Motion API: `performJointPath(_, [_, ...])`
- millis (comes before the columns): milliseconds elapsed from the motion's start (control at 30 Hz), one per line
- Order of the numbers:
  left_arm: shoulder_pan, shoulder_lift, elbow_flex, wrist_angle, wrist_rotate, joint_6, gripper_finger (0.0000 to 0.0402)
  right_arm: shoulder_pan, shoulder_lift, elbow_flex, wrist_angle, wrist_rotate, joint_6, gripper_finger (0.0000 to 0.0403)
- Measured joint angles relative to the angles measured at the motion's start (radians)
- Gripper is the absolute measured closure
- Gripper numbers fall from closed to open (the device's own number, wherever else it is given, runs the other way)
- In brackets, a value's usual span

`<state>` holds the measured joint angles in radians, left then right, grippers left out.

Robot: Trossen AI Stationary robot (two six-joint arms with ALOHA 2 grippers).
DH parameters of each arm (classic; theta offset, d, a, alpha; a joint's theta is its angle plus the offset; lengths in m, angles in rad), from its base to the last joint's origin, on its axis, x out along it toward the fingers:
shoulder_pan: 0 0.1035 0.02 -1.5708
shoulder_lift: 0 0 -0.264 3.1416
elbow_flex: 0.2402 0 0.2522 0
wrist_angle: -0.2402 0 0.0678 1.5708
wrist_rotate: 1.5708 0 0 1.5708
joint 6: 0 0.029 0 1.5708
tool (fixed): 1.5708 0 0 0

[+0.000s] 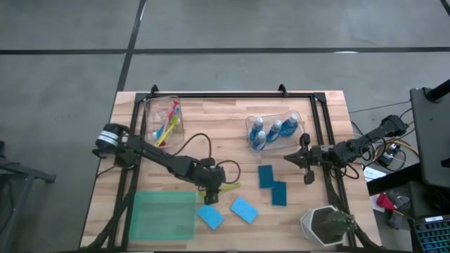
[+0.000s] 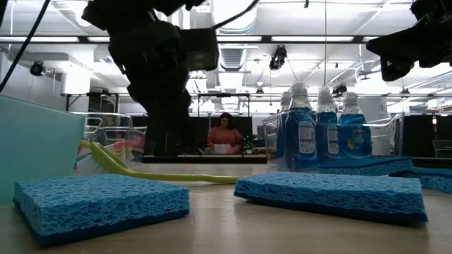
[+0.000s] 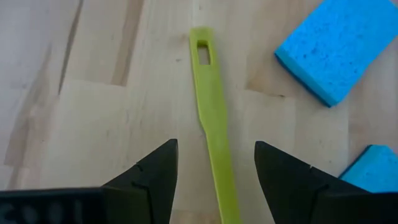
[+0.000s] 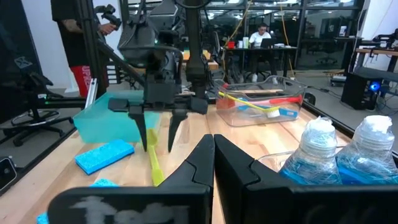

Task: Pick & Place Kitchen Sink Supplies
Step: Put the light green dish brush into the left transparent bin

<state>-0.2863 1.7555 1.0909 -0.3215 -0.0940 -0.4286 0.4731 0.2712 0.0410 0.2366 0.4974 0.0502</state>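
I should first lower my left gripper and then close it on the yellow-green handle (image 3: 221,174), because its fingers are still above the handle, over bare wood.
A yellow-green brush (image 1: 226,188) lies flat on the wood table, its handle (image 3: 211,118) ending in a slotted tip. My left gripper (image 3: 216,168) is open and points down over this handle, one finger on each side with a gap to both; the right wrist view also shows the left gripper (image 4: 157,146) just above the brush (image 4: 154,167). Two blue sponges (image 1: 210,216) (image 1: 244,209) and two teal sponges (image 1: 266,176) (image 1: 279,193) lie flat nearby. My right gripper (image 1: 306,167) is shut and hovers beside the bin of blue bottles (image 1: 274,130).
A green tray (image 1: 163,214) sits at the near left. A clear bin (image 1: 165,119) at the far left holds coloured brushes. A white pot with a plant (image 1: 327,225) stands at the near right corner. Black frame rails (image 1: 232,95) run along the table's far edge and sides.
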Motion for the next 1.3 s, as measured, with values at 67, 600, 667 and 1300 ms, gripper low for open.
performJointPath(67, [-0.001,0.024,0.023,-0.028,0.003,-0.002,0.0197,0.000,0.000,0.000,0.000,0.000,0.000,0.0394])
performJointPath(600, [-0.014,0.111,0.051,-0.097,-0.041,0.072,0.0233,0.000,0.000,0.000,0.000,0.000,-0.001,0.0394])
performJointPath(667, [-0.013,0.110,0.051,-0.108,-0.047,0.089,0.0261,0.000,0.000,0.000,0.000,0.000,0.000,0.0394])
performJointPath(1300, [0.073,0.085,0.048,-0.186,-0.131,0.294,0.0349,0.000,0.000,0.000,0.000,0.000,-0.001,0.0394])
